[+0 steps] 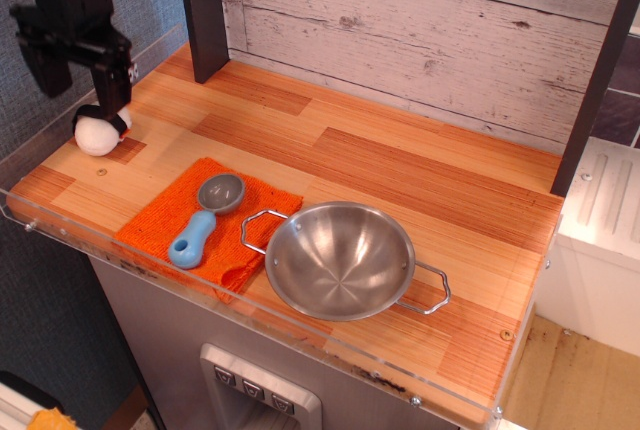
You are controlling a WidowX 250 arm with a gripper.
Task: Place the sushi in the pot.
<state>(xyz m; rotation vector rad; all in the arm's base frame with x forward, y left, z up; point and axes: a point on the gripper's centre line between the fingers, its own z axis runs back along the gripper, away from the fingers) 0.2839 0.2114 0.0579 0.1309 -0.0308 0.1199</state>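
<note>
Next, my gripper grabs the sushi around its black band point(112, 122) to place it in the pot point(340, 259).
The sushi point(97, 134), a small white ball with a black band, rests at the far left of the wooden counter. My black gripper point(82, 88) hangs directly above it, open, with one finger on each side of the space over the ball; its right fingertip point(112, 96) reaches down near the ball's top. I cannot tell if it touches. The shiny steel pot point(340, 259) with wire loop handles sits empty at the front centre, well to the right of the sushi.
An orange cloth point(210, 222) lies between sushi and pot, carrying a blue-handled grey scoop point(205, 218). A clear plastic rim point(150, 275) edges the counter's front and left. A dark post point(203, 12) stands at the back left, and a plank wall runs behind.
</note>
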